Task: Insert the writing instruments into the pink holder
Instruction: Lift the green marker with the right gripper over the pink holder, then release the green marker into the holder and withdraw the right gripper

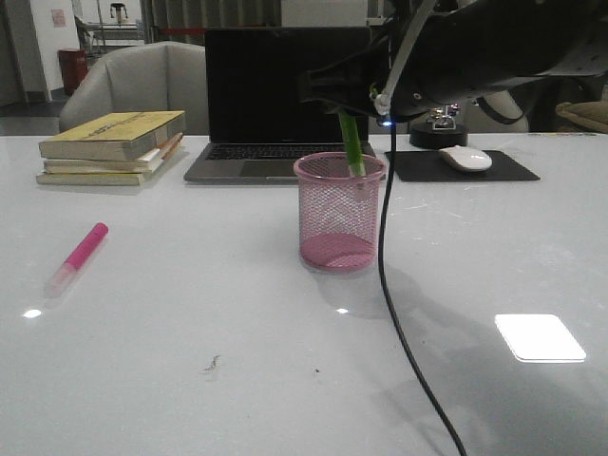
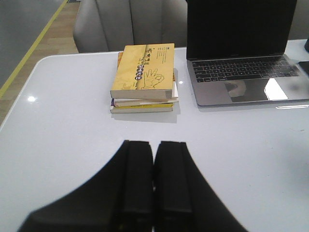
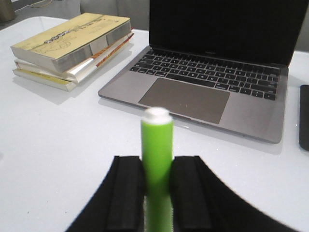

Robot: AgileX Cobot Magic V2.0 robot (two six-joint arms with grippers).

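Note:
The green marker's lower end dips inside the rim of the pink holder, so I should open my right gripper now and let the marker go.
The pink mesh holder (image 1: 339, 228) stands mid-table in front of the laptop. My right gripper (image 1: 353, 114) hangs just above its rim, shut on the green marker (image 1: 353, 147), whose lower end dips inside the cup. In the right wrist view the green marker (image 3: 157, 159) is clamped between the two black fingers of that gripper (image 3: 157, 162). The magenta marker (image 1: 76, 257) with its pale cap lies flat on the table at the left. My left gripper (image 2: 153, 145) is shut on nothing above bare table; it does not show in the front view.
An open laptop (image 1: 275, 104) sits behind the holder, a stack of books (image 1: 112, 145) at the back left, a white mouse (image 1: 465, 158) on a black pad at the back right. A black cable (image 1: 394, 304) hangs from the right arm down past the holder.

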